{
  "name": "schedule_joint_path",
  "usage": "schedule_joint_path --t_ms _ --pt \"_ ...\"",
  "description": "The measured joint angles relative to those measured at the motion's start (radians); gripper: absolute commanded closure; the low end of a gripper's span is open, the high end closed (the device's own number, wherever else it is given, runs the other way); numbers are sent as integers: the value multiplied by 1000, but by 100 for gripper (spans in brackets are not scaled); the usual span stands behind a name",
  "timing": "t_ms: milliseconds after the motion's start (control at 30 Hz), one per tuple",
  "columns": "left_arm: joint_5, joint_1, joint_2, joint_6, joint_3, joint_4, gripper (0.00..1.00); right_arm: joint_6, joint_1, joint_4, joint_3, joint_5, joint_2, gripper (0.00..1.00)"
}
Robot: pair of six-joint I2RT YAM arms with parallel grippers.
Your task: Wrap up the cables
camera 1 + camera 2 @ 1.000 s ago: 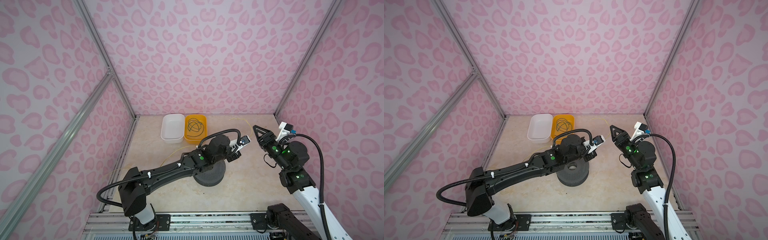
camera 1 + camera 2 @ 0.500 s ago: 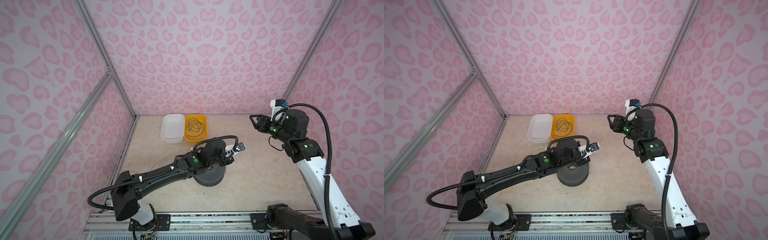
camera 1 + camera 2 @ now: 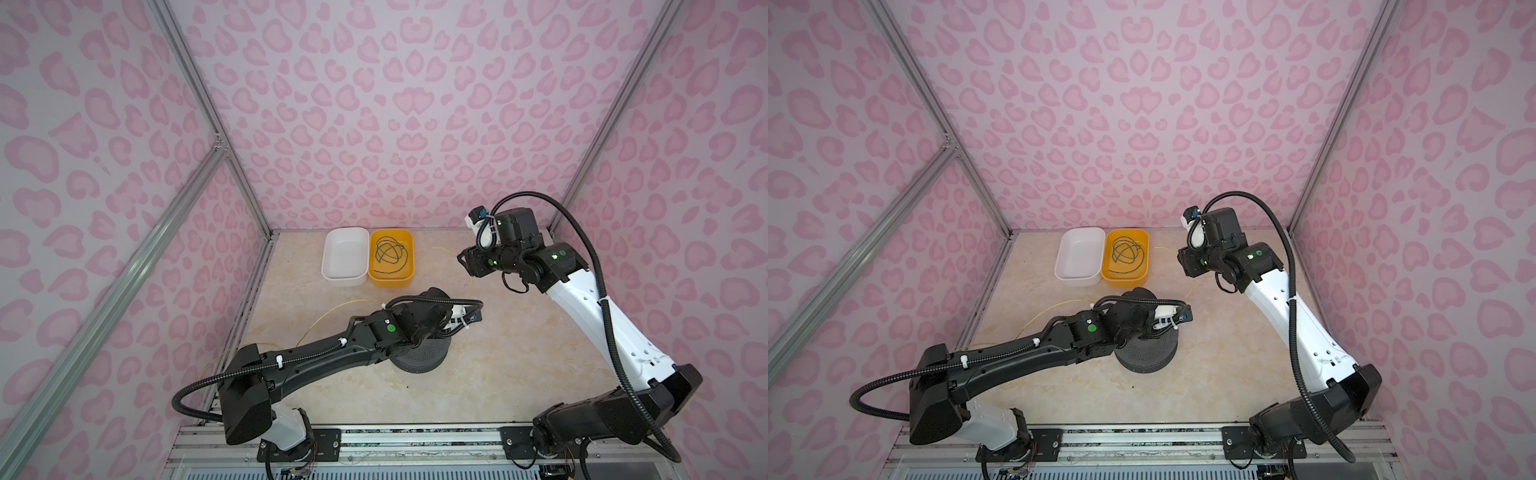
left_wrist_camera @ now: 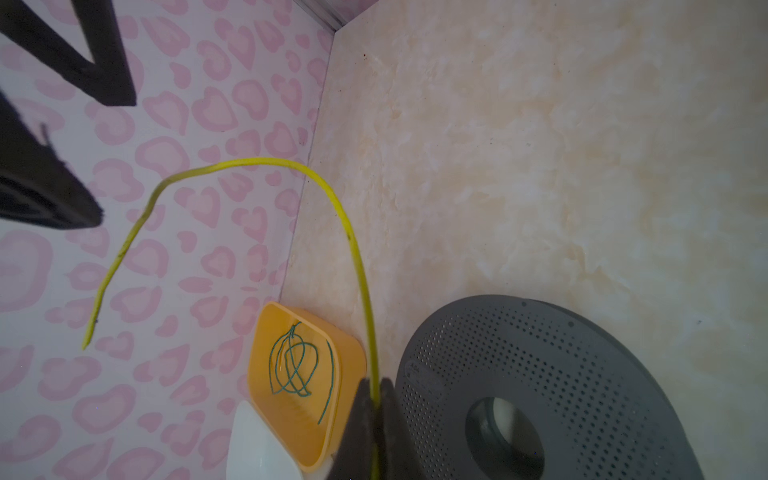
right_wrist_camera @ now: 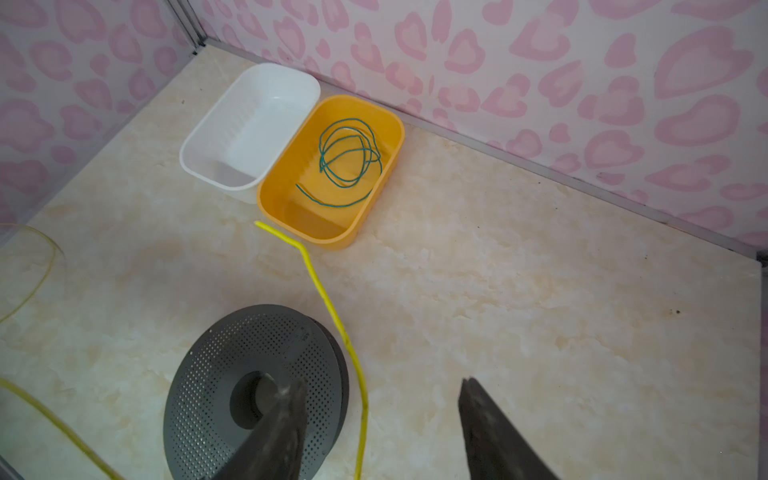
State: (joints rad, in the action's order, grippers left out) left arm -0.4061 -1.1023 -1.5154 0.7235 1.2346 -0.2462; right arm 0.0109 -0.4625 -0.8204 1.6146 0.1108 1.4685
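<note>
The right gripper should next grab the yellow cable near its loose end, beyond the left gripper, to draw it out for wrapping.
The yellow cable (image 4: 353, 249) is pinched in my left gripper (image 4: 376, 384), which is shut on it beside the grey perforated spool (image 3: 424, 357). From there the cable arcs up to a free end, and its other part trails over the floor (image 3: 332, 309) to the left. My right gripper (image 5: 382, 384) is open and raised at the back right (image 3: 465, 264). In the right wrist view the yellow cable (image 5: 328, 307) runs between its fingers without touching them. The green cable (image 3: 388, 255) lies coiled in the orange tray (image 3: 390, 280).
A white tray (image 3: 345, 257) stands against the orange one at the back wall. The spool (image 5: 232, 361) sits mid-floor under my left wrist. Pink patterned walls close in on three sides, and a metal rail runs along the front.
My right arm has risen and its gripper has drawn back from the left one, opening a little wider. My left wrist has shifted toward the front, still holding the yellow cable.
</note>
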Motion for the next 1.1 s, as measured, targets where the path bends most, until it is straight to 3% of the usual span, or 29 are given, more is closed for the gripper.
schedule_joint_path --t_ms 167,267,367,433,600,800,1100 --pt "-80 -35 -22 56 -10 -10 97 31 -21 0 9 -43 51 40" --pt "-107 -40 -26 70 -11 -15 97 38 -27 2 15 -63 75 48" --pt "-129 -43 -26 75 -11 -14 97 37 -28 14 16 -85 93 61" --pt "-140 -50 -25 81 -11 -14 97 37 -28 23 12 -92 98 82" --pt "-164 -51 -25 80 -20 -14 97 -7 -26 92 -31 -137 61 99" --pt "-206 -50 -16 61 -66 37 97 -121 25 201 -128 -92 -30 100" --pt "-240 -42 -6 -13 -141 193 97 -486 249 523 -449 214 -244 100"
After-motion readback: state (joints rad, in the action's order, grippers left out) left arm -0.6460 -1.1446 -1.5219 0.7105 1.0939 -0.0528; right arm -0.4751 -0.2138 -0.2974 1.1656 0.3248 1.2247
